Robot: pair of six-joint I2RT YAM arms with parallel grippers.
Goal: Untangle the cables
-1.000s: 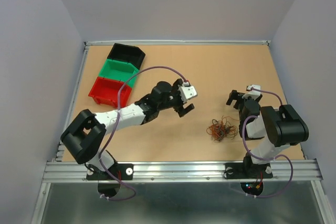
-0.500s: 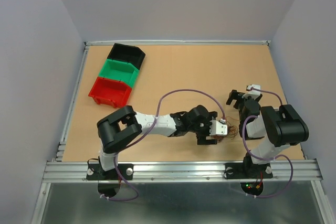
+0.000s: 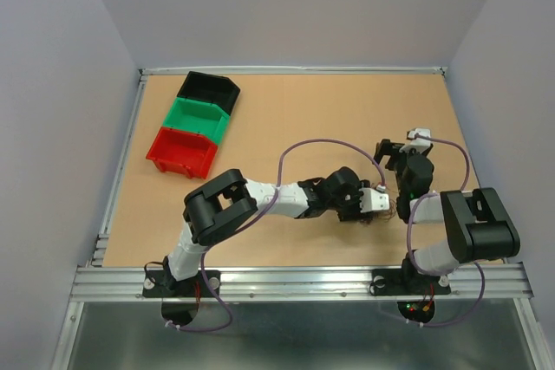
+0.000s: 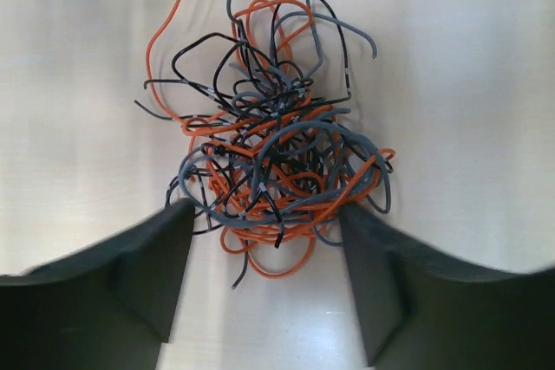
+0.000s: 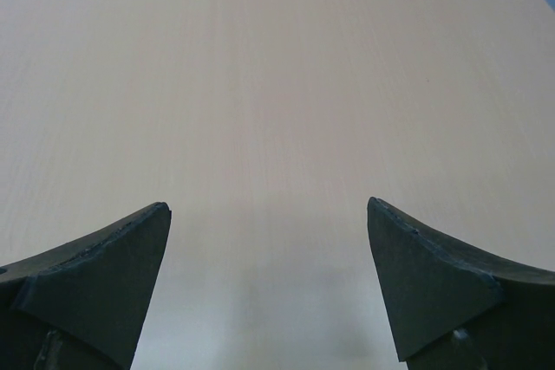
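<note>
The robot's right gripper will next grab the cables by the loose pieces of cable across the tangle from the left gripper, so that the rest stays free to pull apart.
The cables [image 4: 269,149] are a fist-sized tangle of thin orange, grey and black wires lying on the table. In the left wrist view my left gripper [image 4: 263,223] is open, and its two dark fingers flank the near edge of the tangle, touching or nearly touching its outer strands. In the top view the left gripper [image 3: 384,208] covers most of the tangle, and only a few strands [image 3: 378,217] show. My right gripper [image 3: 395,147] is open and empty, just behind the tangle. Its wrist view shows only bare table between the right gripper's fingers [image 5: 269,214].
A black bin [image 3: 211,88], a green bin [image 3: 198,116] and a red bin [image 3: 179,152] stand in a row at the far left. The left arm's purple cable [image 3: 321,143] arches over the table's middle. The right arm's base stands close to the tangle.
My left arm swung from the table's middle to the right and set its open gripper down at the tangle. The right arm shifted slightly, its gripper still open.
</note>
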